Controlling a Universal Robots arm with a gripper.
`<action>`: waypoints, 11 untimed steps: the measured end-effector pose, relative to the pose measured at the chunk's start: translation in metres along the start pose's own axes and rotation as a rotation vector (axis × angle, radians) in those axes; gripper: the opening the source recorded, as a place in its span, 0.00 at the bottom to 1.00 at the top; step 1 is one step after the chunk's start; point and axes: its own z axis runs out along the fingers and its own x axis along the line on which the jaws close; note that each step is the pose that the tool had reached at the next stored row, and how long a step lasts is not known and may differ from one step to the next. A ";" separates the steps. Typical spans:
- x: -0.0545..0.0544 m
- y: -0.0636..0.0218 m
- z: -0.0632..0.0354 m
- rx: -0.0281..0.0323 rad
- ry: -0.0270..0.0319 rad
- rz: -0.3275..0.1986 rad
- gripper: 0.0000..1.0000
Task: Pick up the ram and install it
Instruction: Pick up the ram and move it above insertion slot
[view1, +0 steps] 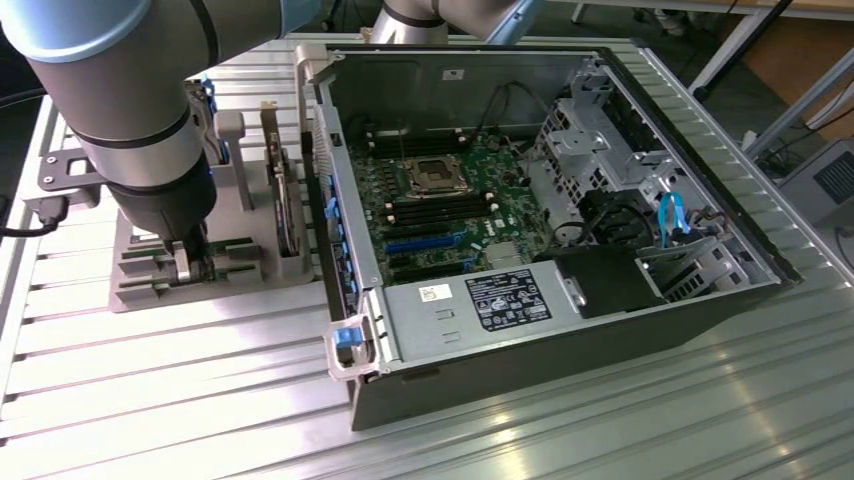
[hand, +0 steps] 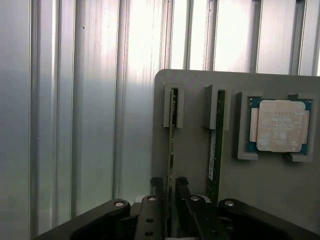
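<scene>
The robot's gripper should grab the ram next by its bare middle part (hand: 170, 186), where both of the ram's sides are open, because the posts of the holder hold the ram's ends.
The ram (hand: 170, 135) is a thin green stick standing on edge in a slot of the grey holder (hand: 195, 150). My gripper (hand: 169, 184) straddles its middle. Its two fingers stand open, one on each side of the stick, with slim gaps. A second green stick with a white label (hand: 215, 145) stands in the neighbouring slot. In the exterior view the gripper (view1: 195, 262) reaches down into the grey holder (view1: 147, 285) at the exterior view's left, beside the open computer case (view1: 534, 330).
A square silver processor chip (hand: 280, 125) lies in a recess of the holder. A circuit card (view1: 287, 205) stands on edge in the holder, on the side towards the case. The motherboard (view1: 454, 215) with its black memory slots lies inside the case. The table is of ribbed metal slats (view1: 160, 400).
</scene>
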 end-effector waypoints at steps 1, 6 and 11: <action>0.000 0.0000 0.0000 -0.0001 0.0000 0.000 0.15; 0.000 0.0000 0.0000 -0.0001 0.0000 0.000 0.12; 0.000 0.0000 0.0000 0.0001 -0.0001 0.000 0.12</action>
